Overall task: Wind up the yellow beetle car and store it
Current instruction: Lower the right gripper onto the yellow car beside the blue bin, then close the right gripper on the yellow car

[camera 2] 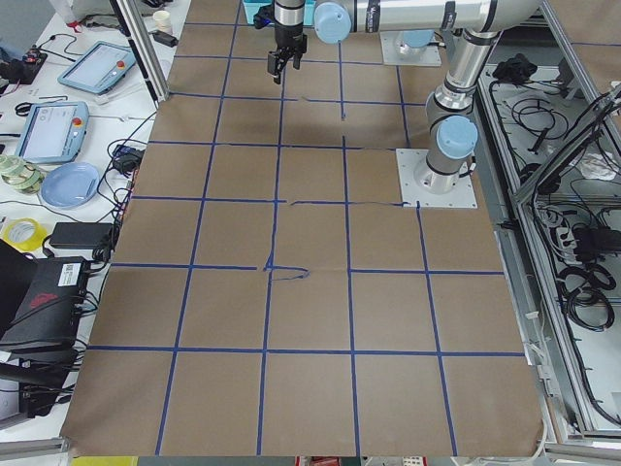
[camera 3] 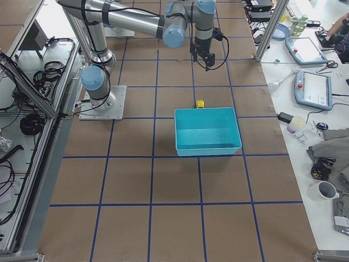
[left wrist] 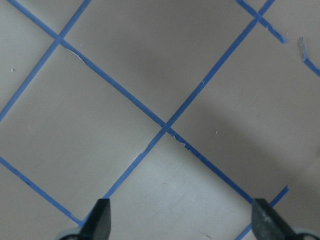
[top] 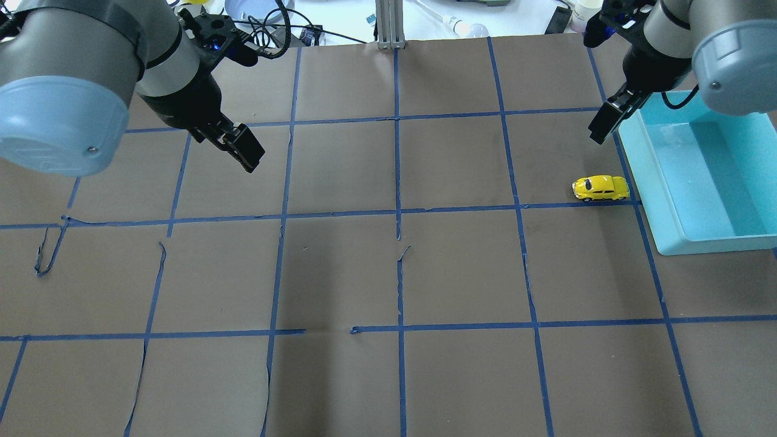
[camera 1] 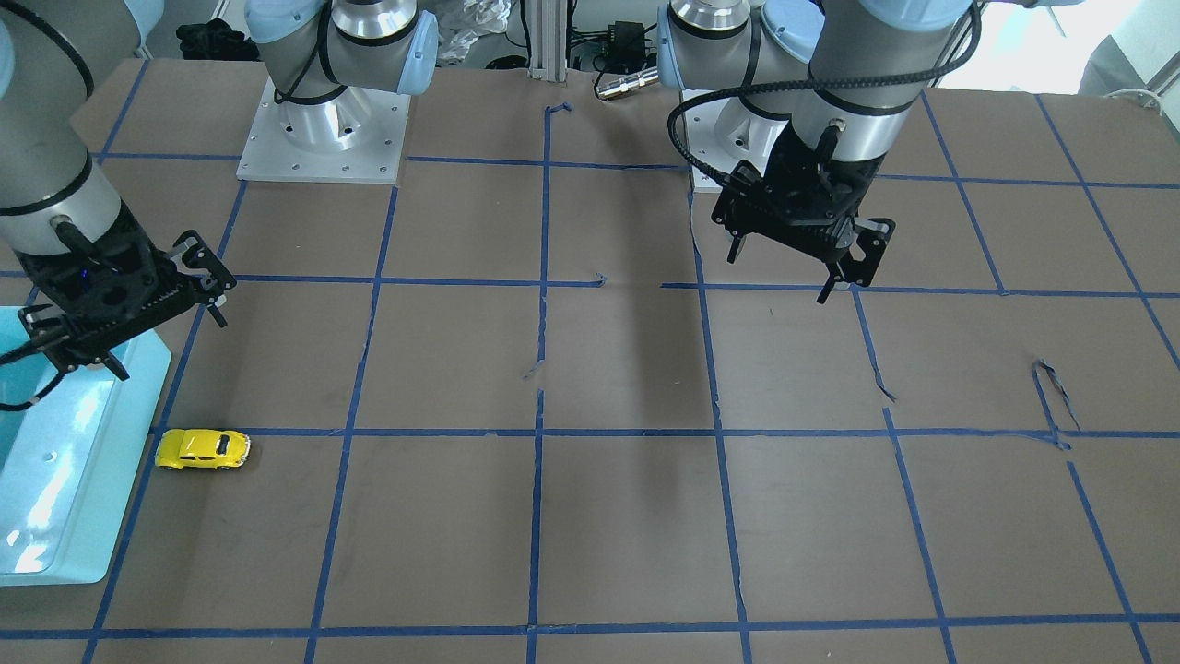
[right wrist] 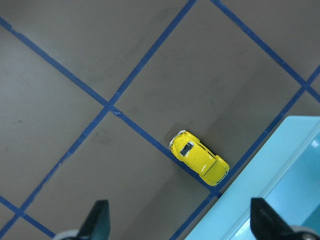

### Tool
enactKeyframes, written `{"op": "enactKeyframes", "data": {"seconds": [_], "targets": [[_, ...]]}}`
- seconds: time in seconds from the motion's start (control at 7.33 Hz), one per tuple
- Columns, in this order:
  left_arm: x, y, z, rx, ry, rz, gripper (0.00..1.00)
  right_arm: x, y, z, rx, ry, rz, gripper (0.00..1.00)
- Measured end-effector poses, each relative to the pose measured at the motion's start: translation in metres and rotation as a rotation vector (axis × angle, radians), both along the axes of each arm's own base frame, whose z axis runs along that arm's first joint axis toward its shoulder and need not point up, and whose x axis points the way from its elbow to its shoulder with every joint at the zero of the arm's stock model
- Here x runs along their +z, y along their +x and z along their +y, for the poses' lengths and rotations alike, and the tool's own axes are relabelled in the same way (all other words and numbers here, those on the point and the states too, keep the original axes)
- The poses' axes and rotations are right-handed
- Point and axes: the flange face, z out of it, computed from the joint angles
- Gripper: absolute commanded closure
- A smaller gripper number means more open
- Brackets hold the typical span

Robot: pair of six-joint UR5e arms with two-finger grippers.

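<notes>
I need to wind up and store the car, so my right gripper needs to grab the yellow beetle car (top: 601, 188) by its sides next.
The yellow beetle car (top: 601, 188) stands on its wheels on the brown table, right beside the near long wall of a light-blue bin (top: 643, 182). It also shows in the front view (camera 1: 203, 449) and in the right wrist view (right wrist: 199, 157), lying on a blue tape line. My right gripper (top: 604, 124) is open and empty, raised above the table just beyond the car, by the bin's edge (right wrist: 260, 185). My left gripper (top: 243, 149) is open and empty, high over the table's left half, far from the car. The left wrist view shows only its fingertips (left wrist: 100, 220) and taped table.
The bin (camera 1: 55, 480) holds nothing that I can see. Blue tape marks a grid on the table, with some loose, curled ends (top: 48, 249). The arm bases (camera 1: 323, 138) stand at the robot's edge. Operators' gear lies beyond the far edge (top: 461, 24).
</notes>
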Motion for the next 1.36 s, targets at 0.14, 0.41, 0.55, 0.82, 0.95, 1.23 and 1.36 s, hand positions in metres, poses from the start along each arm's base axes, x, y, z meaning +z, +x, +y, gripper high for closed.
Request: {"op": "enactKeyframes", "data": {"seconds": [0.14, 0.41, 0.55, 0.82, 0.95, 1.23, 1.36], "targets": [[0.015, 0.001, 0.013, 0.070, -0.017, -0.006, 0.00, -0.023, -0.003, -0.010, 0.136, 0.008, 0.012, 0.00], [0.037, 0.004, 0.037, 0.168, -0.038, -0.012, 0.00, -0.071, -0.011, -0.021, 0.351, 0.021, 0.039, 0.00], [0.045, 0.007, 0.046, 0.196, -0.042, -0.023, 0.00, -0.093, -0.018, -0.020, 0.419, 0.040, 0.046, 0.00], [0.053, 0.006, 0.051, 0.340, -0.073, -0.002, 0.00, -0.136, -0.034, -0.016, 0.473, 0.081, 0.035, 0.00], [0.052, 0.005, 0.052, 0.424, -0.072, 0.022, 0.00, -0.151, -0.040, -0.015, 0.499, 0.087, 0.034, 0.00], [0.051, 0.009, 0.050, 0.483, -0.078, 0.036, 0.00, -0.172, -0.050, -0.018, 0.520, 0.090, 0.034, 0.00], [0.053, 0.014, 0.045, 0.495, -0.098, 0.041, 0.00, -0.181, -0.054, -0.020, 0.538, 0.096, 0.033, 0.00]]}}
